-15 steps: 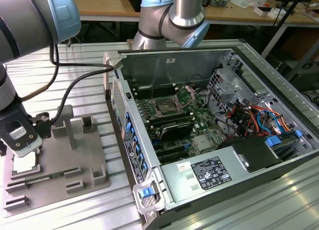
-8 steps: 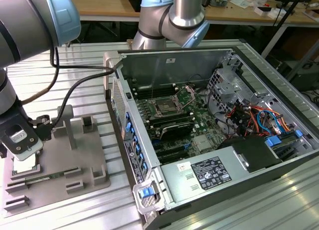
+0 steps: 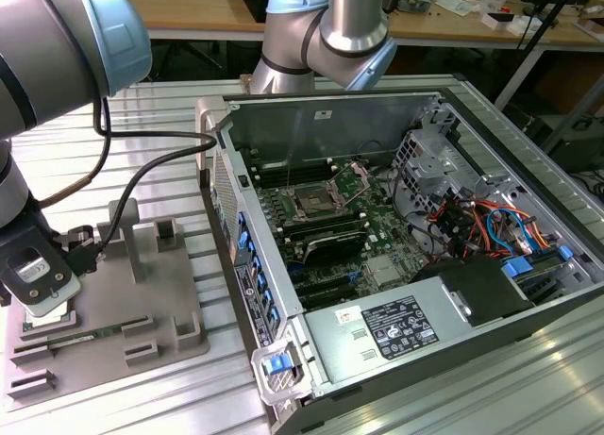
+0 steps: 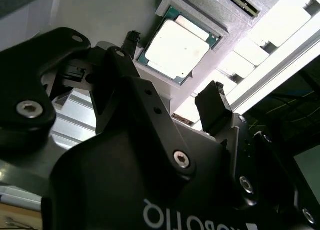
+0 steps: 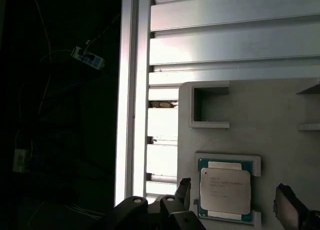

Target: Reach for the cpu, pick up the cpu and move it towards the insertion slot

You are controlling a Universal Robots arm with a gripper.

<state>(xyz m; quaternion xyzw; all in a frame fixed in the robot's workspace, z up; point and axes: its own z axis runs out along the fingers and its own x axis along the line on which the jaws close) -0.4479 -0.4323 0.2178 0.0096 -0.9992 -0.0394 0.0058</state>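
Note:
The pocket's raised rims hug the ends and corners. My gripper should next grab the exposed side edges to move the cpu [image 5: 225,190] towards the insertion slot.
The cpu [image 5: 225,190] is a flat square chip with a silvery top, lying in a square pocket of the grey fixture plate [image 5: 270,120]. In the exterior view it is a pale patch [image 3: 49,312] at the far left, under the wrist. My gripper [image 5: 234,197] hangs just above it, open, with one dark fingertip [image 5: 184,189] on each side of the chip and nothing held. In the second wrist view the cpu [image 4: 177,45] lies beyond the two fingertips [image 4: 214,103]. The insertion slot [image 3: 316,205], a shiny metal frame with its bracket raised, sits on the green board inside the open computer case.
The open computer case [image 3: 396,218] fills the exterior view's right, its side wall standing between fixture and board. Raised blocks [image 3: 165,237] stand on the fixture plate. A black cable [image 3: 142,171] runs to the wrist. The ribbed aluminium table [image 5: 225,35] ends at an edge rail [image 5: 132,90].

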